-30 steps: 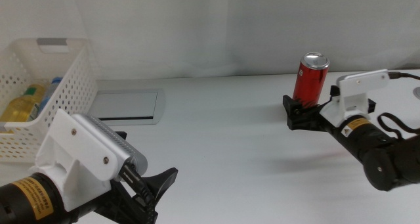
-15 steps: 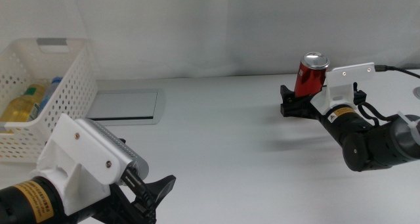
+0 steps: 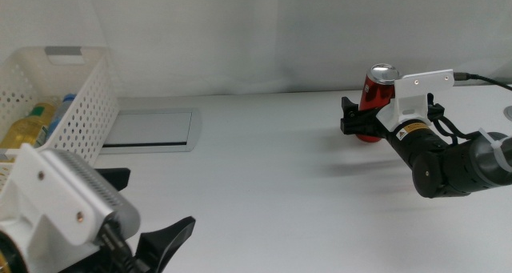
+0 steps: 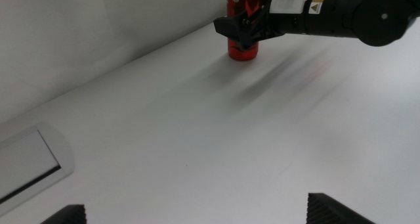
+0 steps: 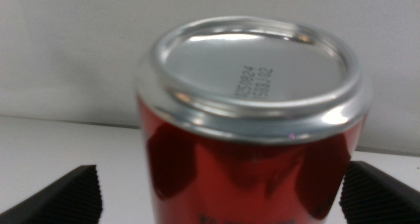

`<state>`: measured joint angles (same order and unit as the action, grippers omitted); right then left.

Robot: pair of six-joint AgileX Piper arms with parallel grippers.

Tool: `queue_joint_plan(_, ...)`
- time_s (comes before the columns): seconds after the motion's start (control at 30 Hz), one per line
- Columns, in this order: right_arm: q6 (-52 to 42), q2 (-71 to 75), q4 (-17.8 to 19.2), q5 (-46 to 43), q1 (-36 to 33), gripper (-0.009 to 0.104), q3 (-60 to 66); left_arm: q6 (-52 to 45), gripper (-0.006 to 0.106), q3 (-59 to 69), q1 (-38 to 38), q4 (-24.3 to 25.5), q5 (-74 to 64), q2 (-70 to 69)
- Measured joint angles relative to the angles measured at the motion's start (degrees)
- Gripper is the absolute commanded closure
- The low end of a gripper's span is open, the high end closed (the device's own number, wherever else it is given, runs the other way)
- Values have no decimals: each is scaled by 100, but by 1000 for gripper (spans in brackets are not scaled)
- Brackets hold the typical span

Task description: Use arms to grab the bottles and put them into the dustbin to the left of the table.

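The red can's body is between both fingers. I should close my right gripper on the can now. Closing now would catch the can.
A slim red can (image 3: 378,87) stands upright at the table's far right. My right gripper (image 3: 364,122) reaches in from the right, jaws open on either side of the can's lower body. In the right wrist view the can (image 5: 249,145) fills the gap between the jaw tips, silver top showing. The left wrist view shows the same can (image 4: 241,50) with the right gripper (image 4: 246,27) around it. My left gripper (image 3: 152,205) hangs low at the front left, open and holding nothing. The white basket (image 3: 80,105) at far left holds a yellow bottle (image 3: 28,125) and a blue-capped bottle (image 3: 62,106).
A grey metal panel (image 3: 152,129) lies flush in the white table (image 3: 264,169) beside the basket. A white wall backs the table. The right arm's cable loops near the picture's right edge.
My right gripper has pushed forward so its jaws now flank the can. My left arm has pulled back toward the lower left.
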<state>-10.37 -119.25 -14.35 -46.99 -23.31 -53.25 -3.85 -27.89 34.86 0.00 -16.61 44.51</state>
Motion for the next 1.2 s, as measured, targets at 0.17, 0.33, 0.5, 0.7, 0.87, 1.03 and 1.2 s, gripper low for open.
queue_joint_plan(0.17,-10,-67,-52,138,10,38,-117,0,14,13,0,0,-352,-128)
queue_joint_plan(0.33,-12,-67,-244,244,10,85,-180,0,14,148,0,0,-435,-308)
queue_joint_plan(0.5,-12,-67,-287,244,10,97,-180,0,14,317,0,-30,-587,-806)
queue_joint_plan(0.7,-12,-7,-183,382,10,97,-180,0,14,342,0,-30,-918,-1539)
queue_joint_plan(0.87,94,678,-123,1424,-304,97,-153,0,14,342,0,-30,-1203,-1887)
queue_joint_plan(1.03,131,1351,-108,1471,-892,97,191,0,14,342,0,-30,-1227,-1901)
queue_joint_plan(1.2,131,1709,-380,1342,-1724,97,774,0,14,342,0,-30,-1227,-1901)
